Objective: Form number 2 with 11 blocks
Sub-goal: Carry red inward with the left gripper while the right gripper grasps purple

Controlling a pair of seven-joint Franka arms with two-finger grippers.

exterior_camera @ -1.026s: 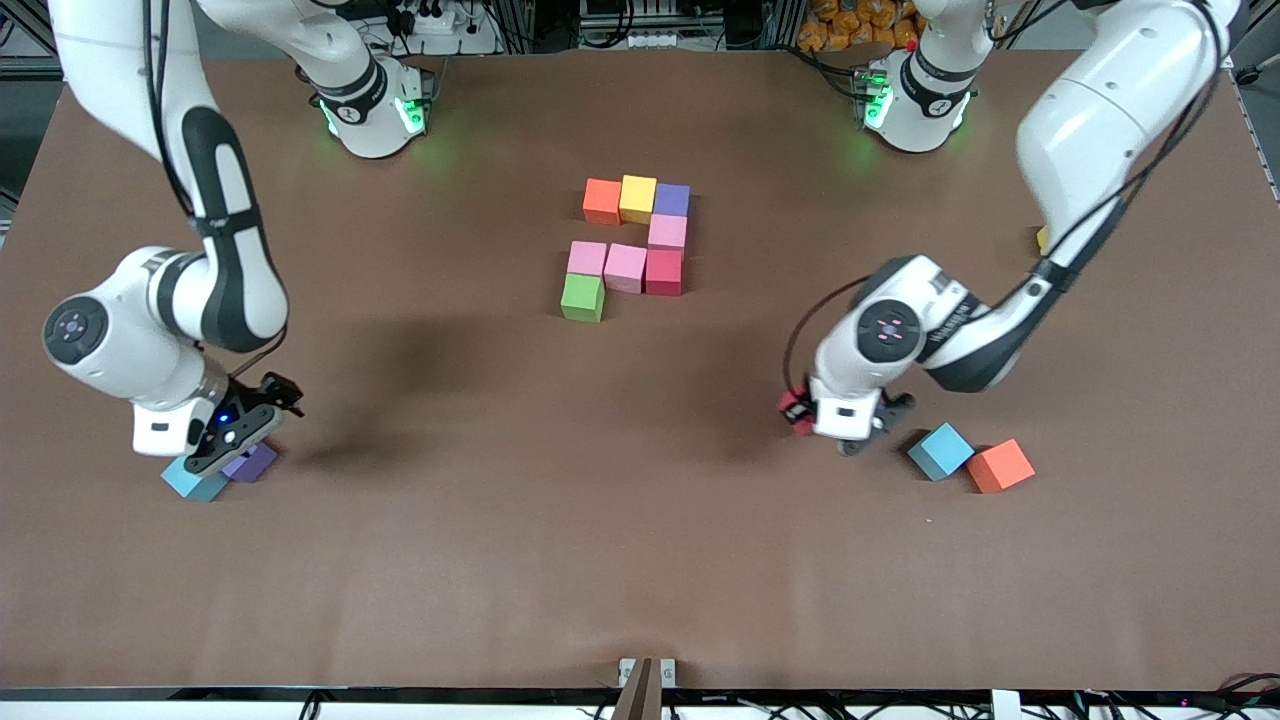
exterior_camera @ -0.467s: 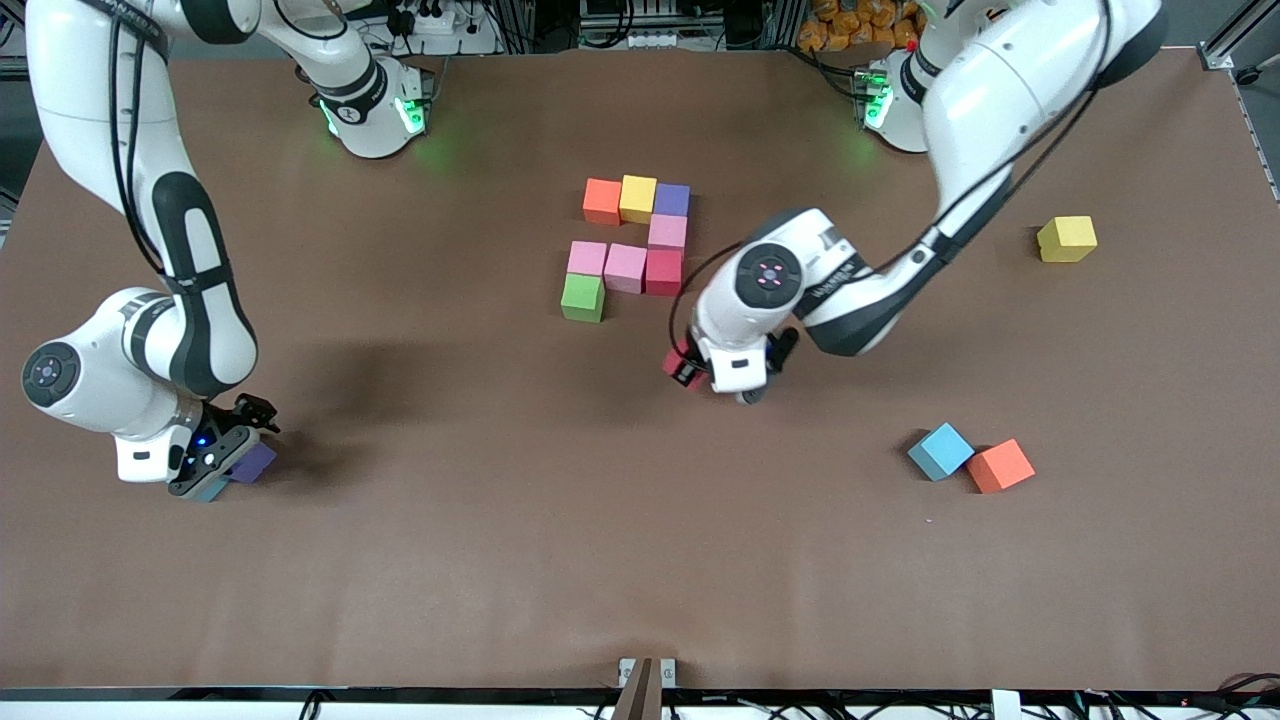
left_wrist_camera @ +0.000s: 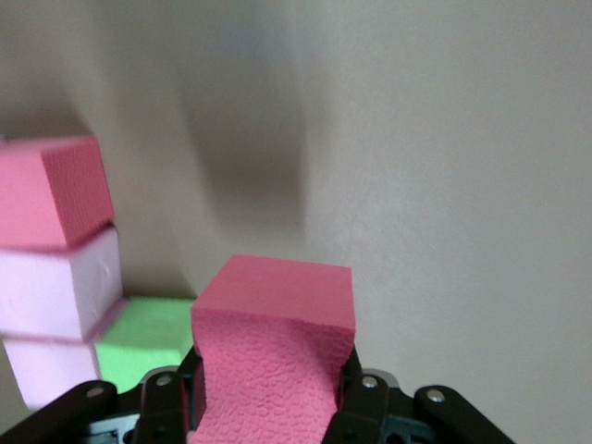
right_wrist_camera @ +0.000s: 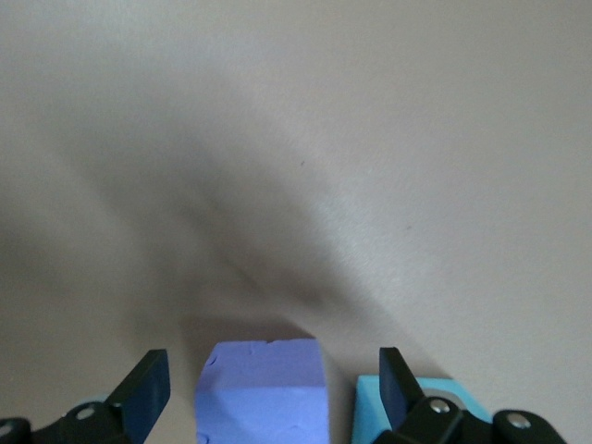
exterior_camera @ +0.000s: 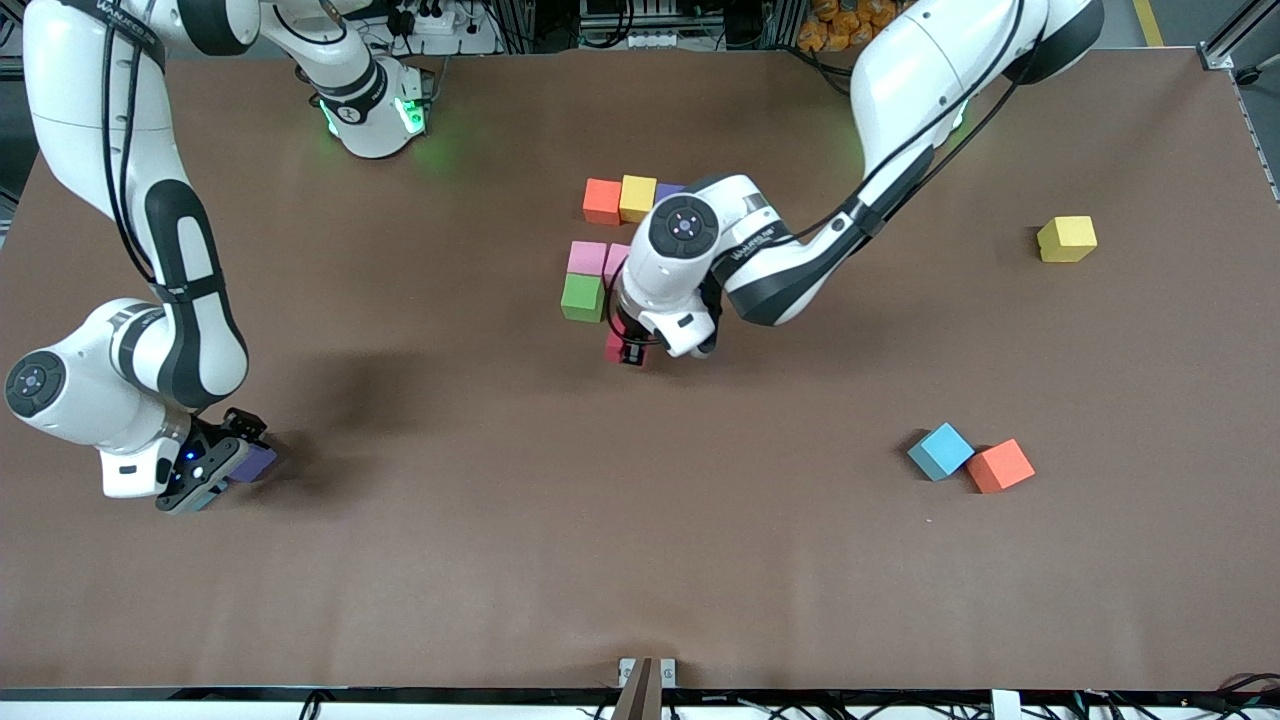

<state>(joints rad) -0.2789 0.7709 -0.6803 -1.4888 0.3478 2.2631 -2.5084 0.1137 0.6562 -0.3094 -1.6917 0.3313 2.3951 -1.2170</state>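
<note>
My right gripper, above the purple block's top, should lower before closing.
The partial number 2 lies mid-table: orange [exterior_camera: 602,200], yellow [exterior_camera: 637,197] and purple [exterior_camera: 668,188] blocks in a row, pink blocks [exterior_camera: 587,257] and a green block [exterior_camera: 582,297] nearer the camera. My left arm covers part of it. My left gripper [exterior_camera: 628,350] [left_wrist_camera: 270,370] is shut on a red block [exterior_camera: 614,347] [left_wrist_camera: 277,296], beside the green block [left_wrist_camera: 148,342]. My right gripper [exterior_camera: 205,468] [right_wrist_camera: 270,365] is open, its fingers straddling a purple block [exterior_camera: 255,462] [right_wrist_camera: 264,398]. A light blue block [right_wrist_camera: 367,416] sits against that purple one.
Toward the left arm's end lie a yellow block [exterior_camera: 1066,238], a light blue block [exterior_camera: 940,450] and an orange block [exterior_camera: 1000,465] touching it. The brown table [exterior_camera: 640,560] is bare near the front camera.
My left arm has carried the red block from beside the light blue and orange blocks over to the digit's green block. My right gripper has shifted slightly, still around the purple block.
</note>
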